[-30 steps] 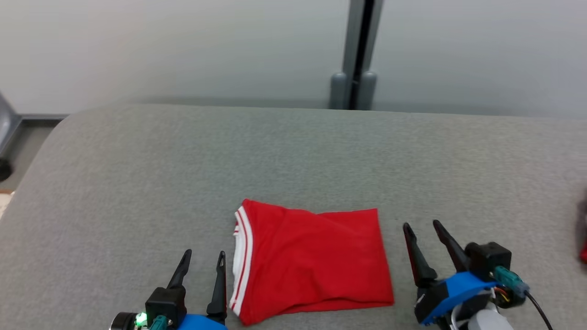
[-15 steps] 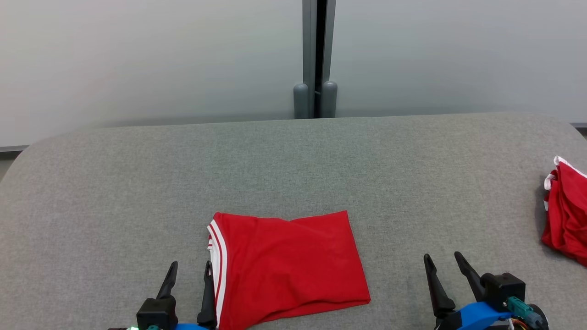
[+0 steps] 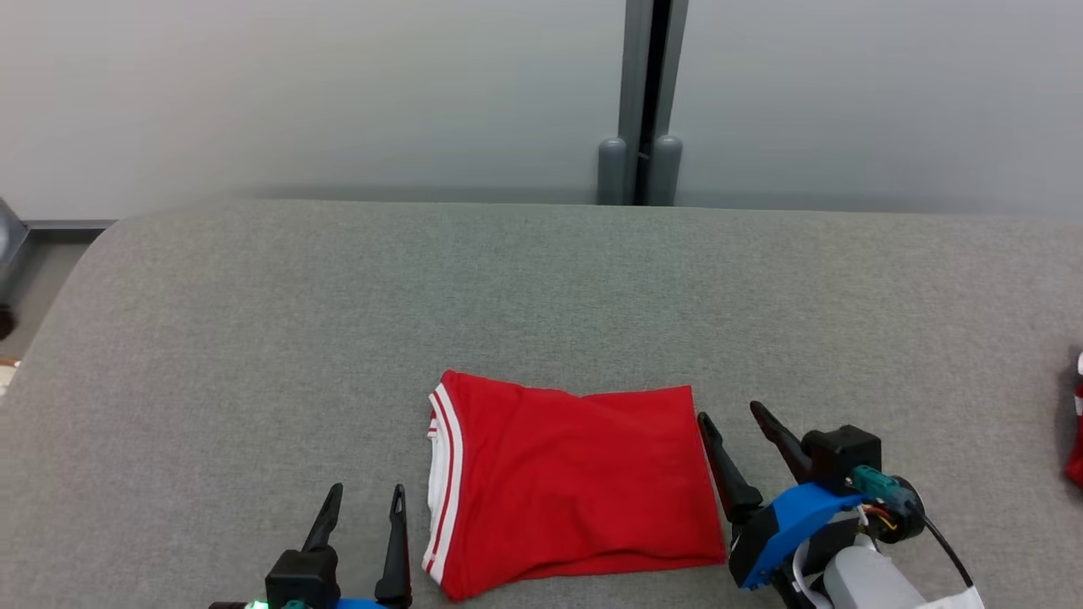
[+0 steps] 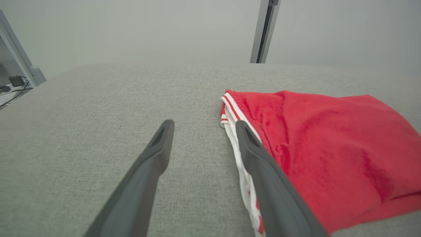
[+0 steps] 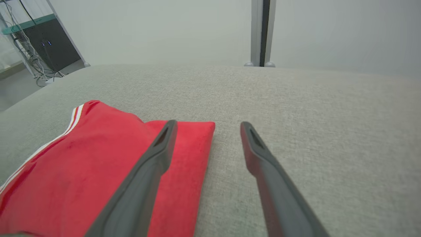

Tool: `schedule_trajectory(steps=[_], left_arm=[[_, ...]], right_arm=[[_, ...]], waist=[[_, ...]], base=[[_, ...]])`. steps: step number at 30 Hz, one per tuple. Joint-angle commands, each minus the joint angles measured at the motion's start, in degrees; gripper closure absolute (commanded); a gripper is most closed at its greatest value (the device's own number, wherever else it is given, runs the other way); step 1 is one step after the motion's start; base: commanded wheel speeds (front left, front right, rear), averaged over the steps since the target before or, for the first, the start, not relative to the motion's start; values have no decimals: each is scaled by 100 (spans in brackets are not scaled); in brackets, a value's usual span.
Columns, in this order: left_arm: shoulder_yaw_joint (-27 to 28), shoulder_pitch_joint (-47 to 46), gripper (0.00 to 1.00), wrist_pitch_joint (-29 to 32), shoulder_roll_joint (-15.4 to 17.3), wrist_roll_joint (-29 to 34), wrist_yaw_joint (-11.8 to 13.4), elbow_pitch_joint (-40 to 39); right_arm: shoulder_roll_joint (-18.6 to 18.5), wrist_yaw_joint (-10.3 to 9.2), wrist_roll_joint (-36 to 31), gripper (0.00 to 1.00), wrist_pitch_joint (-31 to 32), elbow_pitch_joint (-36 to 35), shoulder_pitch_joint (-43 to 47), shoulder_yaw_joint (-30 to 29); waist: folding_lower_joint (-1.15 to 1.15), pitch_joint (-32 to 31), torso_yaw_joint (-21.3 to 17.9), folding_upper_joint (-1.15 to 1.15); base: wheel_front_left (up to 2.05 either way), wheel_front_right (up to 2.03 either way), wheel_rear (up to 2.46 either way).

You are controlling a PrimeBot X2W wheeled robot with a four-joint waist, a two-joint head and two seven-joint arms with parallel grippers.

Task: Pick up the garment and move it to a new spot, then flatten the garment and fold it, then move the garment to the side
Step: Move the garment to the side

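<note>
The robot's right gripper next needs to grab the folded garment by its plain red edge [image 3: 702, 477], opposite the striped hem [image 3: 443, 472], to move the garment to the side.
The garment [image 3: 567, 482] is red with white stripes along its left hem, folded into a flat rectangle on the grey padded table [image 3: 338, 338]. My left gripper [image 3: 364, 495] stands open just left of the striped hem, holding nothing. My right gripper [image 3: 729, 412] is open at the garment's right edge, its left finger over the cloth's border. In the left wrist view the garment [image 4: 322, 144] lies right of the open left gripper [image 4: 202, 123], with the right finger over the striped hem. In the right wrist view the garment [image 5: 82, 164] lies to the left, under the left finger of the right gripper [image 5: 209, 123].
Another red cloth [image 3: 1074, 431] shows at the table's far right edge. A grey post [image 3: 643, 101] stands against the pale wall behind the table. The table's rounded left corner [image 3: 110, 245] drops to the floor; equipment and cables [image 5: 36, 49] stand beyond it.
The head camera has swung, shifting the whole picture. Relative to the garment, my right gripper has come in from well off its right edge to touch that edge. The garment lies unchanged.
</note>
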Motion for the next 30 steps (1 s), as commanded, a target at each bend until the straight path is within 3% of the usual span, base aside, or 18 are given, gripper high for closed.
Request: schedule_trajectory(steps=[1,6,11,12,13,21,30], left_arm=[[15,-111,0,-27,3,25,-26,11],[-38,-122,0,-26,1,31,-59,19],[-73,-118,0,-26,1,26,-71,40],[-67,-114,0,-26,1,16,-62,41],[-63,-107,0,-26,1,6,-62,49],[-21,-95,0,-26,-1,-2,-92,-4],[-182,-263,0,-26,1,-92,-118,67]], right_arm=[[-20,-1,17,0,-17,191,-159,53],[-19,0,126,0,176,1139,-394,292],[-3,2,544,0,670,1818,-330,911],[10,2,627,41,740,1911,-313,994],[12,2,668,100,757,1983,-314,1053],[-96,-32,393,100,100,2529,-693,469],[-100,-34,90,100,46,2751,-682,71]], waist=[[0,76,136,0],[0,147,400,0],[0,202,508,0],[0,208,505,0],[0,217,490,0],[0,133,8,0],[0,205,-1441,0]], base=[[0,0,0],[0,0,0],[0,0,0],[0,0,0],[0,0,0],[0,0,0],[0,0,0]])
